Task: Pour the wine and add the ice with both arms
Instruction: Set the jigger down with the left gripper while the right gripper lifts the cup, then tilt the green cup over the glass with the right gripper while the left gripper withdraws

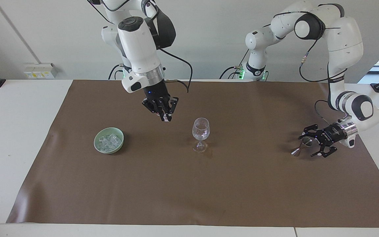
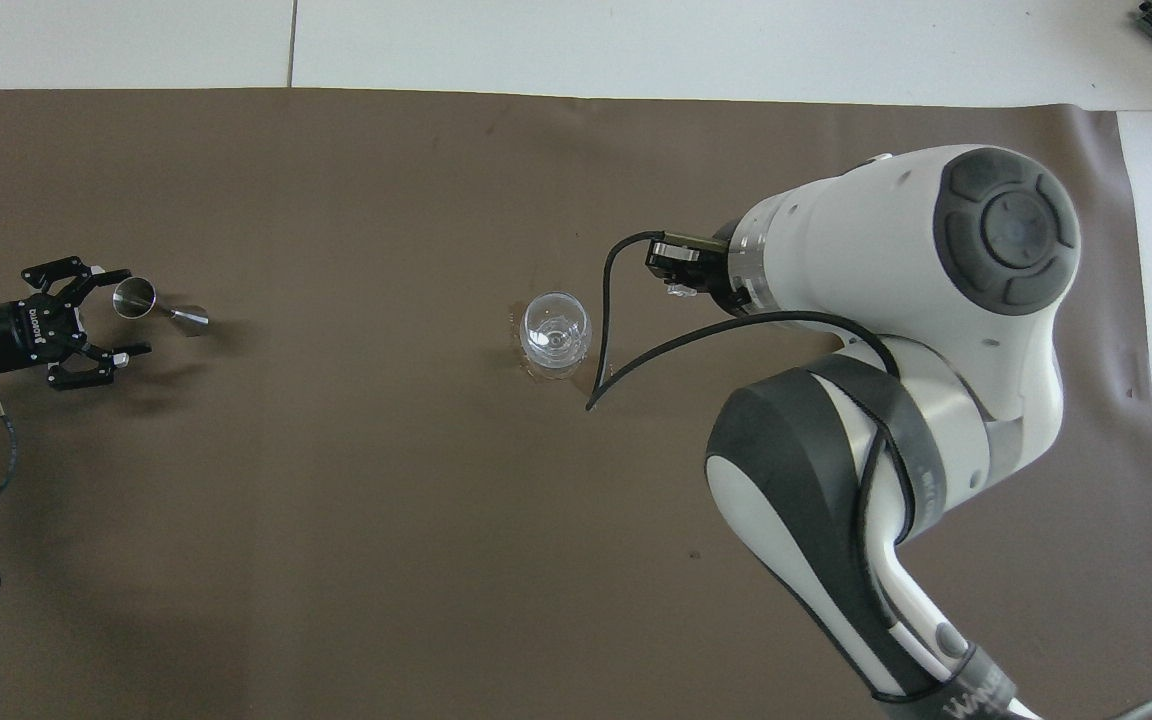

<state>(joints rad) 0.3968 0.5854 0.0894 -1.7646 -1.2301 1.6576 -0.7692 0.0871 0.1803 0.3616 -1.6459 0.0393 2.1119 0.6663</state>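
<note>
My right gripper moves the ice cube toward the wine glass's rim before releasing it, since the small clear ice cube hangs short of the wine glass rim.
A clear stemmed wine glass stands mid-mat; it also shows in the overhead view. Any wine in it is too faint to make out. A pale green bowl holds several ice cubes toward the right arm's end; my right arm hides it in the overhead view. My right gripper hangs in the air over the mat between bowl and glass, close to the glass, shut on a small clear ice cube. My left gripper is open around a small metal jigger whose lower end rests on the mat.
A brown mat covers most of the white table. A small wet patch lies by the glass's foot. The right arm's black cable dangles beside the glass.
</note>
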